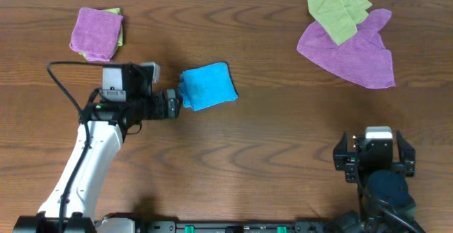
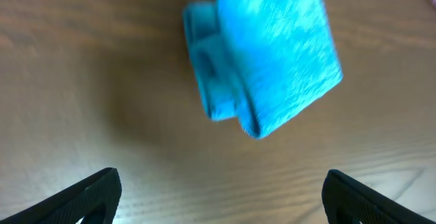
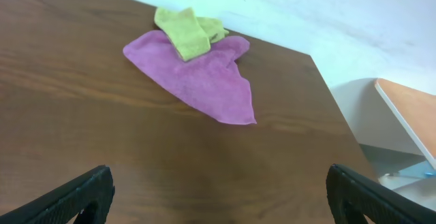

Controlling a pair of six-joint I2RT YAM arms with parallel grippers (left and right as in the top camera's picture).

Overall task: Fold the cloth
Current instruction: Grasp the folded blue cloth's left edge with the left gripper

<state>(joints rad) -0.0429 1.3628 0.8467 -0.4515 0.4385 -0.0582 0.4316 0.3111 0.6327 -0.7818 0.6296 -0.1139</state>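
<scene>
The sky-blue cloth [image 1: 207,86] should go onto the folded purple cloth while it is still folded. My left gripper will grab its stacked folded edges next, with the layers together.
The sky-blue cloth [image 1: 207,86] lies folded into a small thick square on the wooden table, left of centre. In the left wrist view the cloth [image 2: 272,60] shows its stacked folded edges on its left side. My left gripper [image 1: 172,104] is open and empty, just left of the cloth and not touching it; its fingertips [image 2: 221,190] stand wide apart over bare wood. My right gripper [image 1: 375,163] is open and empty at the front right, far from the cloth; it shows in the right wrist view [image 3: 221,190] over bare table.
A folded purple cloth [image 1: 96,33] on a yellow-green one lies at the back left. A spread purple cloth [image 1: 354,49] with a yellow-green cloth [image 1: 337,10] on it lies at the back right, also in the right wrist view [image 3: 204,74]. The table's right edge [image 3: 334,94] is near.
</scene>
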